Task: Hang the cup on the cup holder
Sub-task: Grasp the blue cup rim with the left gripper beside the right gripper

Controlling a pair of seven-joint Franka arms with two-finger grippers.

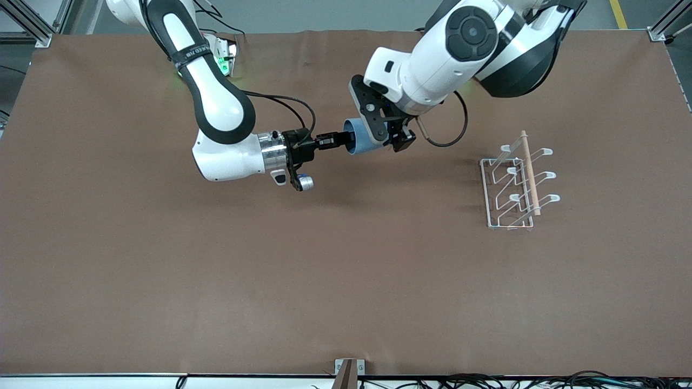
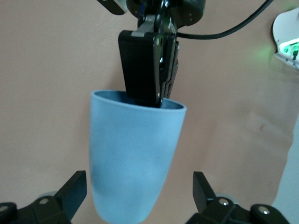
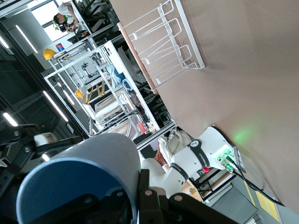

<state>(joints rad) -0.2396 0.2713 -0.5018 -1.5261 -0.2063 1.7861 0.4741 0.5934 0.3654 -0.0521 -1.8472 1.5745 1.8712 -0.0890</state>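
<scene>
Next, my left gripper grabs the cup's closed end (image 2: 122,205), so the light-blue cup's opening (image 2: 105,97) stays free to slide onto the holder.
The light-blue cup (image 1: 358,142) hangs in the air over the middle of the table, lying on its side. My right gripper (image 1: 344,140) is shut on its rim, one finger inside the mouth and one outside, as the right wrist view (image 3: 140,198) shows. The cup (image 3: 79,172) fills that view's corner. My left gripper (image 1: 387,133) straddles the cup's closed end. In the left wrist view the cup (image 2: 133,158) sits between the open left gripper's (image 2: 138,196) fingers, with gaps on both sides. The white wire cup holder (image 1: 512,186) with its wooden rod stands toward the left arm's end of the table.
A green light (image 1: 224,60) sits on the right arm's base, and shows in the left wrist view (image 2: 287,39). The cup holder (image 3: 163,42) also shows in the right wrist view. Brown cloth (image 1: 346,281) covers the table.
</scene>
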